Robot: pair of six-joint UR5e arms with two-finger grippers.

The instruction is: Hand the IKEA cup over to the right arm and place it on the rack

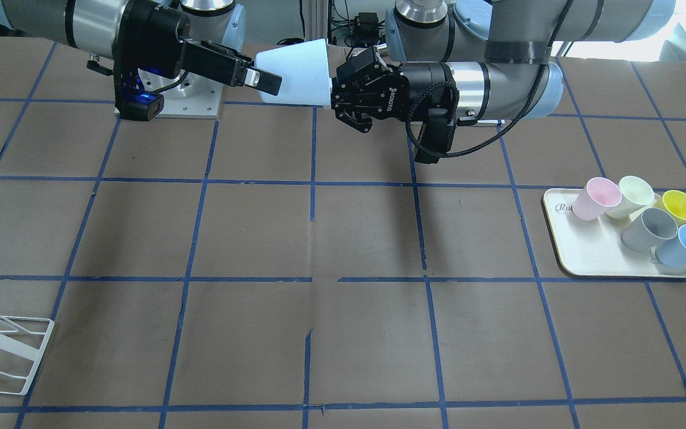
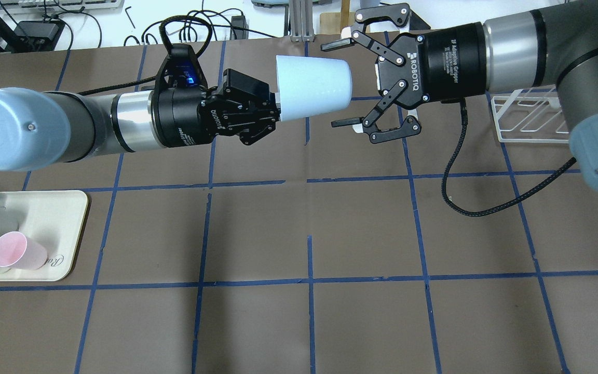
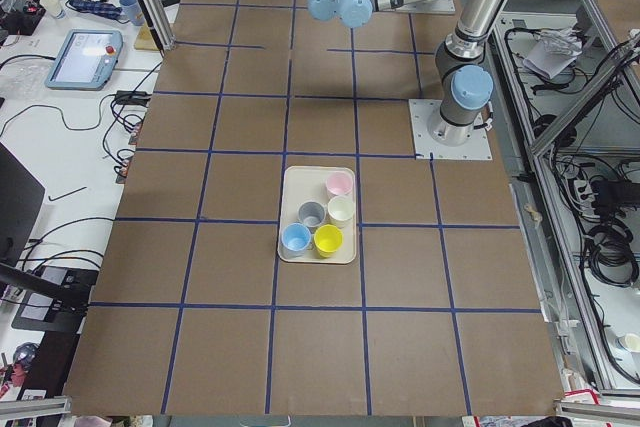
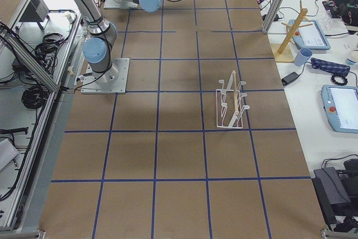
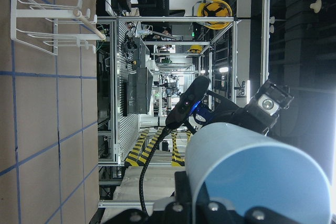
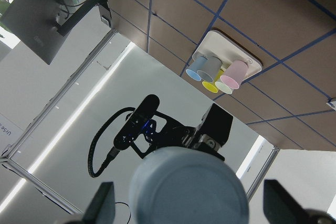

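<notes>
My right gripper next needs to grip the cup by its base end (image 1: 283, 69), so that it can take over the pale blue IKEA cup for the rack (image 1: 6, 350).
The IKEA cup (image 2: 312, 93), pale blue, is held on its side in the air above the far middle of the table. My left gripper (image 2: 273, 111) is shut on its rim end; it also shows in the front view (image 1: 343, 98) beside the cup (image 1: 298, 74). My right gripper (image 2: 336, 84) is open, with its two fingers on either side of the cup's base end and gaps still showing. In the right wrist view the cup's base (image 6: 189, 187) lies between the spread fingers (image 6: 102, 203). The white wire rack (image 2: 527, 119) stands on the table beyond my right arm.
A cream tray (image 1: 581, 262) at my left side holds a pink cup (image 1: 596, 199), a grey cup (image 1: 649, 229), a yellow cup (image 1: 679, 205), a pale green cup and the second pale blue cup (image 1: 685, 245). The rack (image 1: 3, 345) is at the table's opposite end.
</notes>
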